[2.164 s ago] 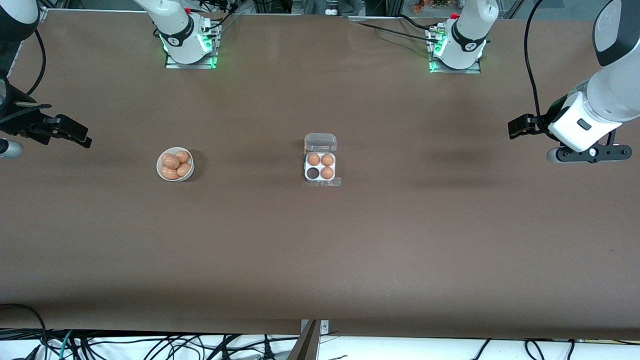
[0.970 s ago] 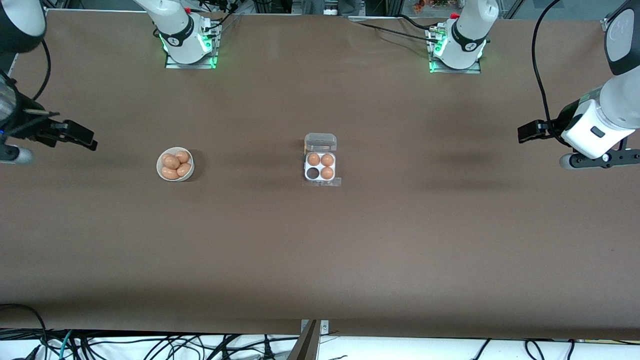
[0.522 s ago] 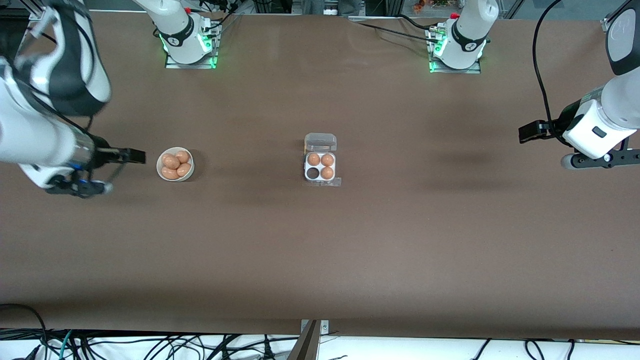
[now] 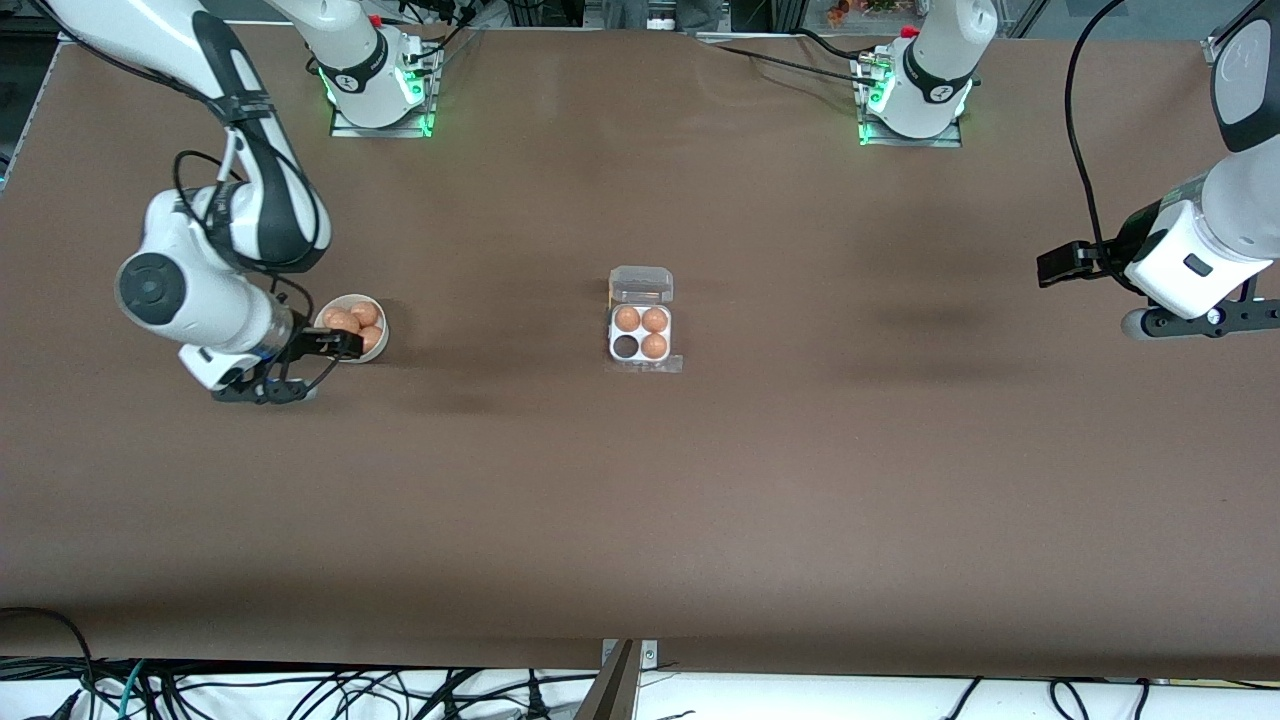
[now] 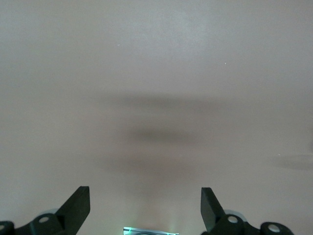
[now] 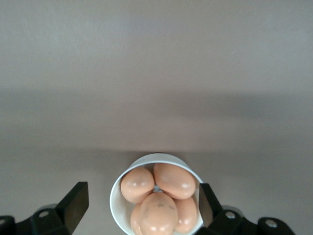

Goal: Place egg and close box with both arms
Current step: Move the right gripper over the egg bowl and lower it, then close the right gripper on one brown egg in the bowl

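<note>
My right gripper's fingers are still above the top egg (image 6: 157, 213) in the bowl and would miss it, so it is too early to close; moving about 5 cm back toward my base and about 3 cm lower comes first.
The box (image 4: 640, 334) is a white four-cell tray in mid table with its clear lid (image 4: 641, 284) open. It holds three eggs (image 4: 654, 346); the cell nearest the front camera on the right arm's side is empty. A white bowl (image 4: 352, 298) toward the right arm's end holds several orange-brown eggs (image 4: 365, 313). My right gripper (image 4: 340, 346) is open over the bowl. In the right wrist view the gripper (image 6: 142, 205) is still above the bowl (image 6: 156, 155), with the top egg (image 6: 157, 213) not yet between its fingers. My left gripper (image 4: 1050, 265) is open and empty.
The left arm waits over bare brown table near its own end; the left wrist view shows its gripper (image 5: 144, 205) over only tabletop and shadow. Cables run along the table's front edge (image 4: 640, 665).
My right arm has swung in from the table's end and brought its gripper over the bowl of eggs. The left arm has hardly moved. The box and the eggs are unchanged.
</note>
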